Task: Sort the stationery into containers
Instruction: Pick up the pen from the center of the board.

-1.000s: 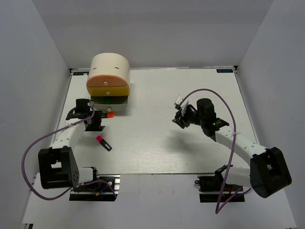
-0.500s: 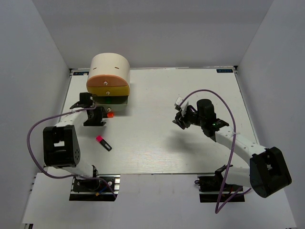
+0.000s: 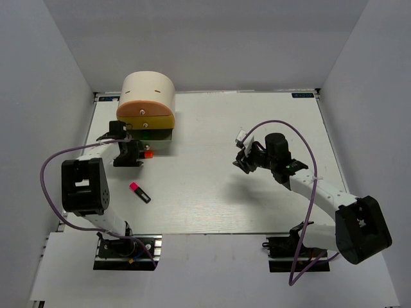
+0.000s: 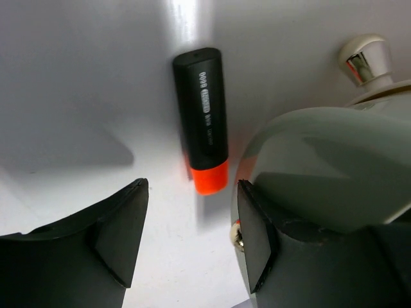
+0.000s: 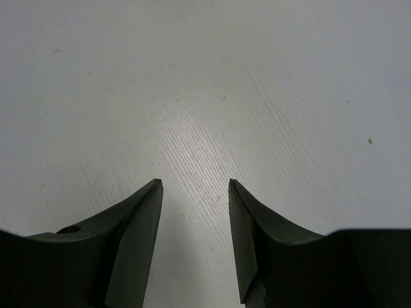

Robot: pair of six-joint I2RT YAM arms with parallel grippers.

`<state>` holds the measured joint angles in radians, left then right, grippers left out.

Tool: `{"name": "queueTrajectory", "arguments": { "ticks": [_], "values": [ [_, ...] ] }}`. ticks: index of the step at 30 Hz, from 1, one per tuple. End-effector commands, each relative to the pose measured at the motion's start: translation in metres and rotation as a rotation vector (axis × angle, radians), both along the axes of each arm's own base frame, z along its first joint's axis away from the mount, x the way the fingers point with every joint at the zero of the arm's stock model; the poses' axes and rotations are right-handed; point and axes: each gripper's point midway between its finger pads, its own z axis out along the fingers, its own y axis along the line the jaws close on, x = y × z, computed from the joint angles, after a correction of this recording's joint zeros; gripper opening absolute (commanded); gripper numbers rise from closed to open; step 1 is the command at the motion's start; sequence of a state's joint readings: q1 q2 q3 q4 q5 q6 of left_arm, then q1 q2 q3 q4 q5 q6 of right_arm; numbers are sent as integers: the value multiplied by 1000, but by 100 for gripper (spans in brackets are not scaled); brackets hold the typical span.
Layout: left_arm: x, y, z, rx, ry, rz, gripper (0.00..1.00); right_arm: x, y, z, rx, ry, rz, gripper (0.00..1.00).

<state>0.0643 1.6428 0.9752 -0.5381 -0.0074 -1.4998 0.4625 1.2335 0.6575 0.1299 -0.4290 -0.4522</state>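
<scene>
My left gripper, above the black marker (image 4: pixel 204 122), would miss if it closed now. It should move about 5 cm back toward my base and lower about 2 cm first, then close on the marker.
The cream round cabinet (image 3: pixel 149 90) stands at the back left with an orange drawer (image 3: pixel 145 110), a yellow drawer (image 3: pixel 146 122) and a darker lowest drawer (image 3: pixel 153 136) pulled out, something green inside. My left gripper (image 3: pixel 133 156) is open just in front of that drawer. In the left wrist view my left gripper (image 4: pixel 191 215) hangs just above the orange-capped black marker (image 4: pixel 204 122), which lies on the table beside the grey drawer front (image 4: pixel 321 160). The marker's cap also shows from above (image 3: pixel 148 154). A pink-capped marker (image 3: pixel 139 192) lies nearer. My right gripper (image 3: pixel 244 160) is open and empty.
A shiny silver knob (image 4: pixel 364 56) sticks out of the drawer front close to my right-hand finger (image 4: pixel 253 237). My right gripper (image 5: pixel 194 186) is over bare white table. Grey walls enclose the table on three sides.
My left arm has folded in and its gripper has shifted slightly up toward the cabinet, beside the orange-capped marker. The right arm has not moved.
</scene>
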Motion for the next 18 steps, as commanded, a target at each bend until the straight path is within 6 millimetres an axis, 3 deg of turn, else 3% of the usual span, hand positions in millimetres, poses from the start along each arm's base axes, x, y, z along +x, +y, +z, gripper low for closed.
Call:
{"name": "queueTrajectory", "arguments": {
  "ticks": [1,6,18],
  "values": [
    [19,7,16,17,-56,23,68,5,0,4,9,-22,-2,52],
    [22,9,7,23,-25,27,68,5,0,3,6,-20,-1,52],
    [8,9,-16,26,69,29,68,7,-1,2,4,-16,-6,52]
  ]
}}
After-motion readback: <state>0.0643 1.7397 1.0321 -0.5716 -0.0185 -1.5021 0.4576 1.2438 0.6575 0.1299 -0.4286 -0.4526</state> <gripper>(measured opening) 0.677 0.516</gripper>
